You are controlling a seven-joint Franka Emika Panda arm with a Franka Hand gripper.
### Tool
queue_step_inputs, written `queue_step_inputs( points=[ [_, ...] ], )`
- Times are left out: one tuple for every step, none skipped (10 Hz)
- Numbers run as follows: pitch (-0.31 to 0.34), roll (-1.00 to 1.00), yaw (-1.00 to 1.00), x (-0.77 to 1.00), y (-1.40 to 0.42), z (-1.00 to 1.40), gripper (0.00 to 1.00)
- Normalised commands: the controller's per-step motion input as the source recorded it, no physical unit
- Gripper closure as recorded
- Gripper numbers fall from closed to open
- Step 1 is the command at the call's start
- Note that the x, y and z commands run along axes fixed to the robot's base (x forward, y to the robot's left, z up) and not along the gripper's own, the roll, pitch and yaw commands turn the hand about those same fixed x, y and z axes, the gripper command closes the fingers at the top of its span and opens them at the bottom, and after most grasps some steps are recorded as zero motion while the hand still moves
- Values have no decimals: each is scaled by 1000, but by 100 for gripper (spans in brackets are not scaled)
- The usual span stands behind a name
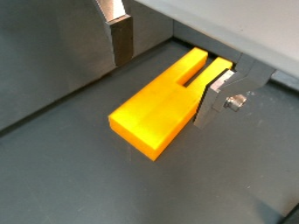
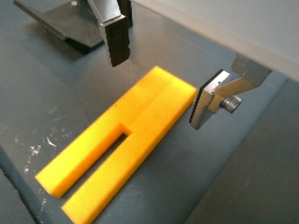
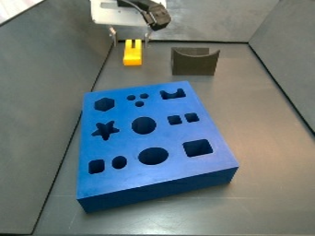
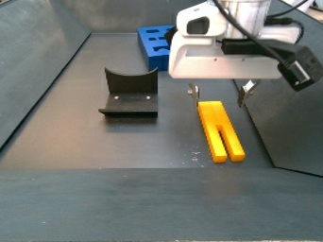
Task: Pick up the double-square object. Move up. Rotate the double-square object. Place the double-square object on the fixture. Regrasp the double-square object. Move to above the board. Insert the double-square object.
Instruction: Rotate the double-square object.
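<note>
The double-square object will be grabbed next by its solid end (image 3: 132, 61) with my gripper. Its slotted prongs will then stay free for the fixture (image 3: 193, 61) and board.
The double-square object (image 4: 221, 129) is a yellow-orange slotted block lying flat on the dark floor, seen in both wrist views (image 1: 163, 101) (image 2: 114, 150) and small in a side view (image 3: 132, 53). My gripper (image 4: 218, 92) hovers just above it, open, with one finger on each side of the block's width and nothing between them (image 1: 170, 68) (image 2: 163, 70). The dark pads (image 2: 117, 42) stand clear of the block. The fixture (image 4: 128, 95) (image 3: 193, 61) stands beside the block, apart from it. The blue board (image 3: 154, 138) with its shaped holes lies further off.
Grey walls enclose the floor, and one wall (image 1: 233, 35) runs close behind the block's slotted end. A corner of the fixture's base plate (image 2: 65, 28) shows beside one finger. The board's edge (image 4: 154, 43) shows behind the fixture.
</note>
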Motion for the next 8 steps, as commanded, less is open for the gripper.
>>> queue_step_inputs(
  points=[
    [-36,-52,10,48,4,-790,0],
    [-36,-63,20,44,4,-697,0],
    [-44,-69,25,43,7,-625,0],
    [-48,-78,28,43,6,-542,0],
    [-55,-83,31,44,5,-482,0],
    [-56,-86,31,42,7,-450,0],
    [-60,-93,33,40,5,-383,0],
    [-66,-94,31,39,8,-338,0]
  ],
)
